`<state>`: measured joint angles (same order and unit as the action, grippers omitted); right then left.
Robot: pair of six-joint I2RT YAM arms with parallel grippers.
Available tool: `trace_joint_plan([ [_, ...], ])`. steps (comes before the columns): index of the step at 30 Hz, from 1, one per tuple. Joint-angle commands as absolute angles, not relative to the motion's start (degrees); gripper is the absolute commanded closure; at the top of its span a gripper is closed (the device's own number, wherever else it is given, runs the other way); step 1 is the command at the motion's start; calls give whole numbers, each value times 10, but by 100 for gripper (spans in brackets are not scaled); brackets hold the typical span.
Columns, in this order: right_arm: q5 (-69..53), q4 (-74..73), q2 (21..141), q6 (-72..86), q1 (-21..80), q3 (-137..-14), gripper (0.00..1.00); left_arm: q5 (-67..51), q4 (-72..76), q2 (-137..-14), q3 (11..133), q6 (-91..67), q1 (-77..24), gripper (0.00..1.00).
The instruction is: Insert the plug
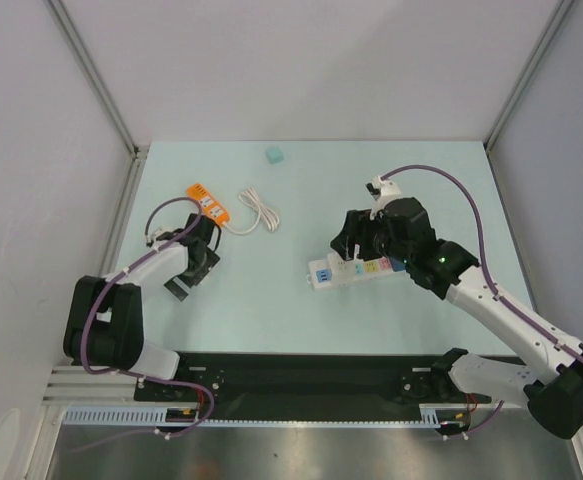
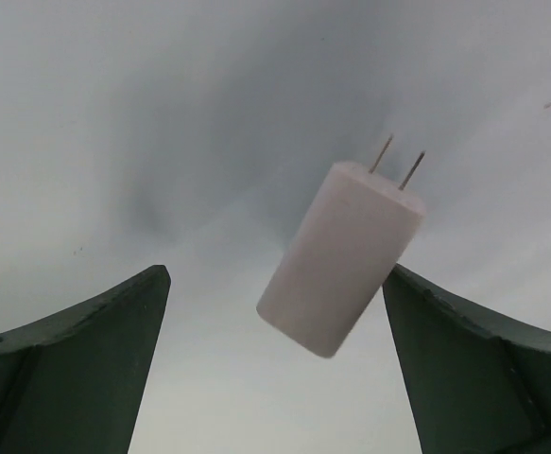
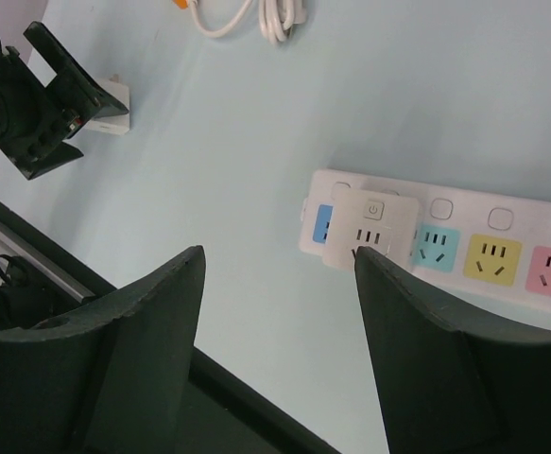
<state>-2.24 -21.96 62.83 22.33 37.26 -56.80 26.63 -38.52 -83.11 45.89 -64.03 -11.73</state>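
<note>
I should next use my left gripper to hold opposite sides of the plug's body (image 2: 341, 258), so the prongs of the white plug stay free and I can hand it over for inserting.
A white plug (image 2: 341, 255) with two metal prongs lies on the pale table, tilted, prongs pointing away. My left gripper (image 2: 277, 274) is open around it; the plug lies nearer the right finger (image 2: 464, 369), and I cannot tell if they touch. The plug also shows in the right wrist view (image 3: 110, 95) beside the left gripper. A white power strip (image 1: 351, 270) with coloured sockets lies mid-table. A white square adapter (image 3: 374, 227) sits on its left end. My right gripper (image 3: 280, 253) is open and empty above that end of the strip (image 3: 502, 222).
An orange device (image 1: 208, 203) with a coiled white cable (image 1: 258, 212) lies behind the left gripper (image 1: 196, 272). A small teal cube (image 1: 274, 155) sits near the back wall. The black rail (image 1: 301, 375) runs along the near edge.
</note>
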Motion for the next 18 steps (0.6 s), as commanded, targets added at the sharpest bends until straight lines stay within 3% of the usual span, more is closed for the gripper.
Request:
trace_joint_plan([
  [1,-18,-206,611,217,369,-559,30,301,-436,-807,490,-675,-137,0],
  [18,-19,-208,602,220,369,-553,30,365,-420,-809,519,-533,-146,2],
])
